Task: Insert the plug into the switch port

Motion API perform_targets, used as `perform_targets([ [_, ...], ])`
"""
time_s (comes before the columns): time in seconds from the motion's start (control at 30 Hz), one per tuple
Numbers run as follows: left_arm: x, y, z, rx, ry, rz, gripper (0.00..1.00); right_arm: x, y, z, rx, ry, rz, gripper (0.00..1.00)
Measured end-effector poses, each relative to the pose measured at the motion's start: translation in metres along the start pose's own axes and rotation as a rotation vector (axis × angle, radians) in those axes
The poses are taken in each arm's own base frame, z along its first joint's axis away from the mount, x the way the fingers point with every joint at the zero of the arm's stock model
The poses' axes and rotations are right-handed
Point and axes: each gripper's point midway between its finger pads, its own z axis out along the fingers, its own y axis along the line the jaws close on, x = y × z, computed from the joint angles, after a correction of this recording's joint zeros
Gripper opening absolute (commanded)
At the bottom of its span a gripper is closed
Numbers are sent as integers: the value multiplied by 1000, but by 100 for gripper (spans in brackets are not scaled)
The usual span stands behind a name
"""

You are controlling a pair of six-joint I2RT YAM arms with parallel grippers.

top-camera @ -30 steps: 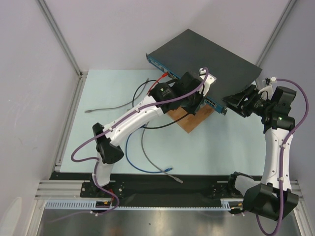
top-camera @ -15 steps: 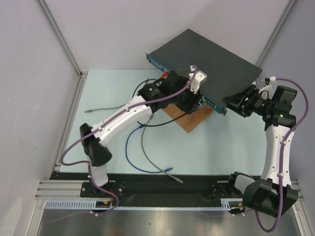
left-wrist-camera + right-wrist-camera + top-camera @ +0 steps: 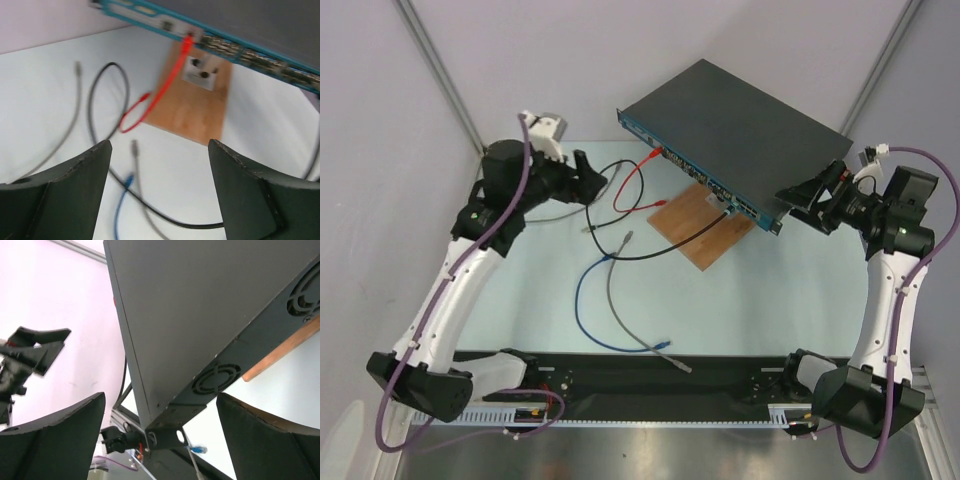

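Observation:
My left gripper is to hold the outer grey cable along its cord [image 3: 608, 187] [image 3: 77, 106] next, so the cable's plug stays free to go into the switch port.
The switch [image 3: 735, 125] is a flat black box lying at an angle at the back, its blue front strip [image 3: 695, 170] resting over a wooden board [image 3: 695, 225]. A red cable's plug [image 3: 189, 39] sits in a port near the strip's left end. A black cable's end [image 3: 728, 208] meets the strip further right. My left gripper [image 3: 598, 183] hangs open and empty at the far left, well away from the switch. The right gripper [image 3: 161, 396] is open, its jaws either side of the switch's right front corner [image 3: 172, 432] without touching it.
Loose cables lie on the pale mat: a grey one [image 3: 620, 300], a blue one [image 3: 582, 305] and another grey one [image 3: 525, 220] at the left. Frame posts and walls close in both sides. The black rail [image 3: 640, 375] with the arm bases runs along the near edge.
My left arm has pulled back from the switch's front to the far left and its jaws have opened. The right gripper's jaws have spread wider at the switch's corner.

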Motion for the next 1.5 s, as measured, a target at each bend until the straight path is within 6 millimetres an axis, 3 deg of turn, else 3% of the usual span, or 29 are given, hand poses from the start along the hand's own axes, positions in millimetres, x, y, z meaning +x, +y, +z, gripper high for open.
perform_targets([
  [0.13,3,65,0,-137,10,8,80,-5,4,-9,18,-9,-64,100],
  [0.27,26,121,40,-208,162,87,78,-12,-3,-18,69,-11,-106,100],
  [0.37,69,157,73,-227,307,118,77,-19,-11,-24,113,-16,-120,100],
  [0.5,133,195,101,-238,527,140,75,-25,-16,-33,158,-29,-131,100],
  [0.57,149,212,117,-236,601,155,74,-29,-13,-37,169,-39,-146,100],
  [0.67,157,232,142,-233,644,188,73,-38,-3,-42,172,-63,-187,100],
  [0.9,187,254,167,-211,737,224,71,-50,14,-49,168,-98,-245,100],
  [1.0,208,257,168,-191,794,224,70,-54,14,-49,167,-99,-245,100],
  [1.13,218,261,167,-203,822,223,65,-56,15,-48,165,-101,-241,100],
  [1.23,229,266,164,-222,851,226,53,-59,17,-47,151,-106,-250,100],
  [1.3,241,267,160,-223,880,225,35,-61,19,-47,139,-110,-258,98],
  [1.4,244,267,158,-226,883,225,18,-66,21,-46,127,-121,-269,95],
  [1.5,246,265,154,-226,877,228,8,-70,25,-41,108,-123,-283,92],
])
